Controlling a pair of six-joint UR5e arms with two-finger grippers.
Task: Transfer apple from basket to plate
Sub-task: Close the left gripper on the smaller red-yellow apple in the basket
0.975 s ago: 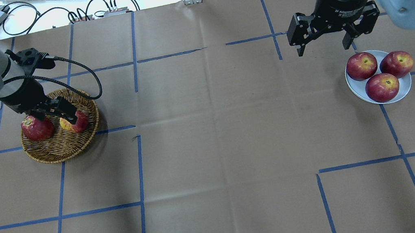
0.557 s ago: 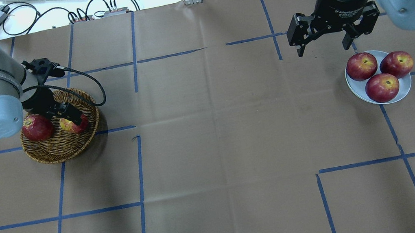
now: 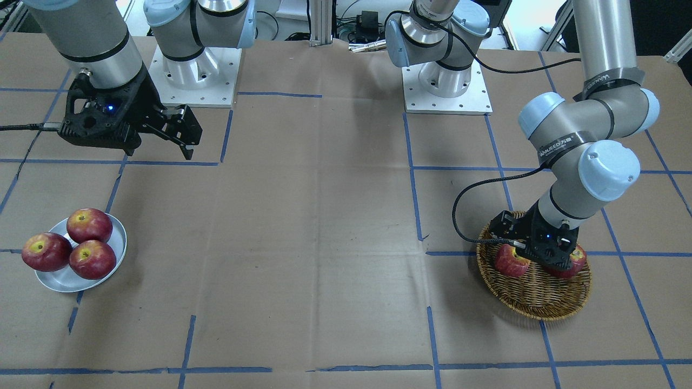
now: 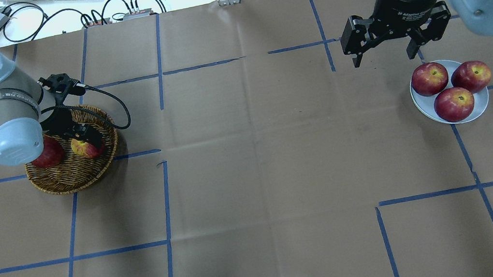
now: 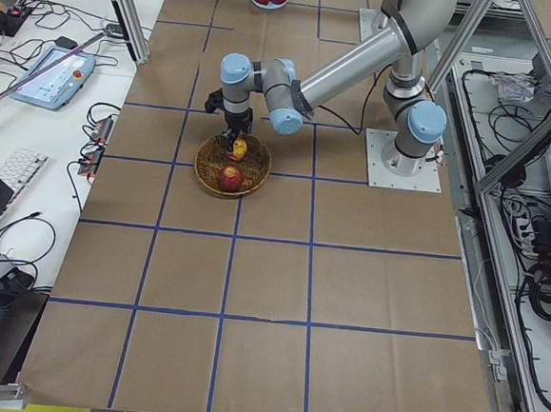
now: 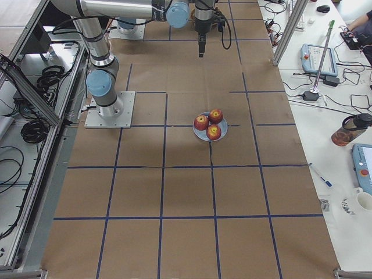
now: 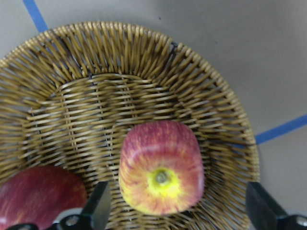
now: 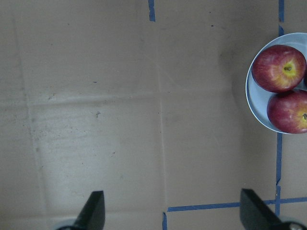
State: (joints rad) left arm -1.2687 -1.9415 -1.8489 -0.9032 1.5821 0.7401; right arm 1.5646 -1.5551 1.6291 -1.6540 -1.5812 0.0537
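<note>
My left gripper is to grab the yellow-streaked apple next by its plump body [image 3: 510,262] [image 7: 160,151], to move it from the basket to the plate.
The apple [image 7: 160,175], orange-red with a yellow stem hollow, lies in the wicker basket [image 7: 144,72] beside a darker red apple [image 7: 38,196]. My left gripper [image 7: 178,203] is open and above the basket, in its wrist view one finger on each side of the apple with gaps between. The overhead view shows the apple [image 4: 83,148], the basket [image 4: 74,179] and my left gripper [image 4: 86,139] at the table's left. The white plate [image 4: 421,103] at the right holds three dark red apples. My right gripper [image 4: 383,58] is open and empty, hovering behind the plate.
A black cable [image 4: 114,104] loops from my left wrist over the basket's far rim. My left elbow [image 4: 15,141] hangs over the dark apple [image 4: 50,157]. Blue tape lines cross the brown paper table. Cables and devices lie past the far edge [image 4: 61,10].
My left arm has folded so its elbow has swung over the basket's left side, and the gripper has sunk lower but is still above the apple. The right arm has not moved.
</note>
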